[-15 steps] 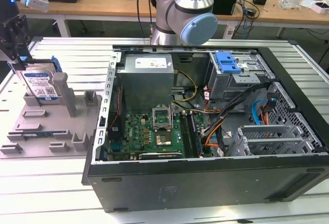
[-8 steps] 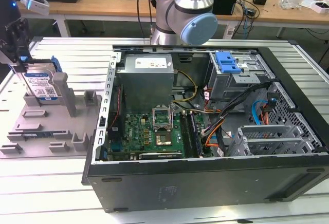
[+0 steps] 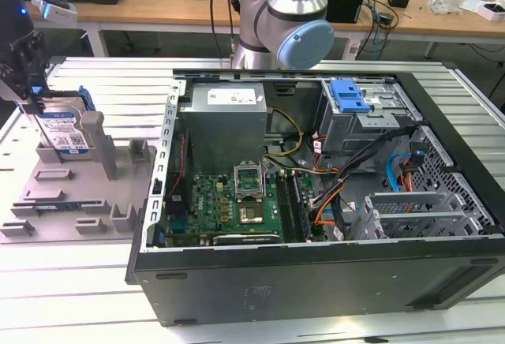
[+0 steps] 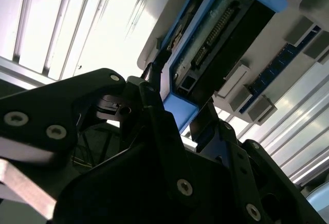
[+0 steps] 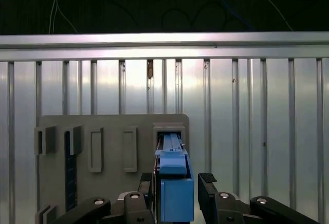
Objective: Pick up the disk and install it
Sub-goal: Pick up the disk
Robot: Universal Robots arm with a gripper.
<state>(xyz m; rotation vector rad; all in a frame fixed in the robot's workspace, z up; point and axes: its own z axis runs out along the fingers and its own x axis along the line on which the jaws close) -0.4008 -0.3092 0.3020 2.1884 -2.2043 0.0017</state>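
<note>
My gripper has its black fingers on either side of the disk's blue carrier (image 3: 87, 98), so it needs to close on the carrier.
The disk (image 3: 63, 131) stands on edge in a slot of the grey holder plate (image 3: 55, 202) at the exterior view's left, its white-and-blue label facing out and its blue carrier around it. My gripper (image 3: 31, 95) hangs directly over it. In the first wrist view the disk's blue end (image 5: 175, 193) sits between the two black fingers (image 5: 208, 180), with a thin gap on one side. The second wrist view shows the disk's connector edge (image 4: 221, 34) and the gripper (image 4: 182, 106) straddling the blue tab. The gripper is open around the disk, which rests in the holder.
A grey upright post (image 3: 99, 143) stands right beside the disk. The open computer case (image 3: 316, 281) lies at the exterior view's right, with a drive cage and blue latch (image 3: 349, 95) at its far side. The arm's base (image 3: 284, 20) rises behind the case. Everything rests on a ribbed metal table (image 5: 257, 131).
</note>
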